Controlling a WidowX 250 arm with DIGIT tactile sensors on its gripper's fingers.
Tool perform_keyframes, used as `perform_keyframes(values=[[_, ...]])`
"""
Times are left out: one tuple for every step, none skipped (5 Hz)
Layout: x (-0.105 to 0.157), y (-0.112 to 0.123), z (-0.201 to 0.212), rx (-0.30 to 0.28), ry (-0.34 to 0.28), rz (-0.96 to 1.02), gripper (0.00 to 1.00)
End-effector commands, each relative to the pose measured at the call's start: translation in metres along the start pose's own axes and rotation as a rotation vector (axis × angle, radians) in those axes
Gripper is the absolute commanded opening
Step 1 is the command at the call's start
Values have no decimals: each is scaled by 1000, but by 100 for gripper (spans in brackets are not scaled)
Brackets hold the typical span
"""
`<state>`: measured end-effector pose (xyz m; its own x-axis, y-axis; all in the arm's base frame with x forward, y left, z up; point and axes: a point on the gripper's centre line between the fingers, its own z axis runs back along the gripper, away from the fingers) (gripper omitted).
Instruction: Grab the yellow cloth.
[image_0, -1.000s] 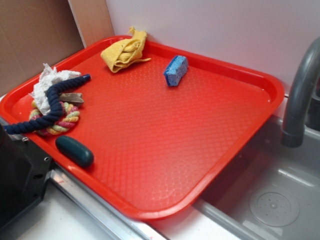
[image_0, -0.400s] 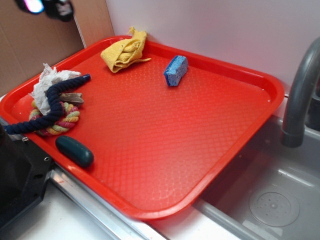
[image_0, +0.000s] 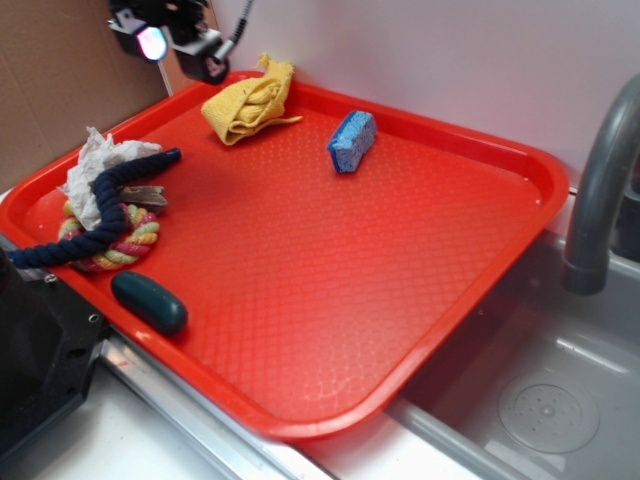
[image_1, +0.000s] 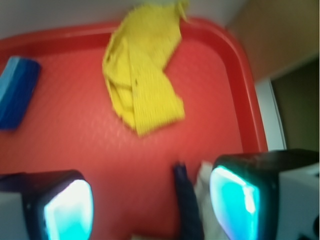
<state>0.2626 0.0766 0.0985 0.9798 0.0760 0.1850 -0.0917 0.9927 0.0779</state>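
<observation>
My fingertips stop short of the yellow cloth (image_0: 249, 102), with red tray between them, so closing now would miss. I should lower my gripper about 5 cm first, then close on the cloth.
The yellow cloth (image_0: 249, 102) lies crumpled in the far left corner of the red tray (image_0: 480, 280), one corner draped up on the rim. In the wrist view the yellow cloth (image_1: 145, 70) is ahead of and above the fingers. My gripper (image_0: 178, 45) hangs in the air above the tray's far left rim, left of the cloth and apart from it. Its jaws stand wide apart with nothing between them; the gripper (image_1: 152, 205) shows glowing cyan pads (image_1: 232, 202).
A blue sponge (image_0: 351, 140) stands on edge right of the cloth. At the tray's left are a white papery rag (image_0: 95, 165), a dark blue rope (image_0: 100, 215), a multicoloured rope ring (image_0: 125, 240) and a dark green bar (image_0: 149, 301). A sink (image_0: 545, 400) and faucet (image_0: 600, 190) lie right.
The gripper has come in from the top left and moved right and down, closer to the yellow cloth. Nothing on the tray has moved.
</observation>
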Motion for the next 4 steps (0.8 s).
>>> perform_keyframes(values=[[40, 13, -50, -65, -116, -13, 100], [48, 15, -67, -91, -113, -29, 100], [46, 10, -80, -89, -105, -36, 100], [44, 3, -72, -80, -106, -53, 0]])
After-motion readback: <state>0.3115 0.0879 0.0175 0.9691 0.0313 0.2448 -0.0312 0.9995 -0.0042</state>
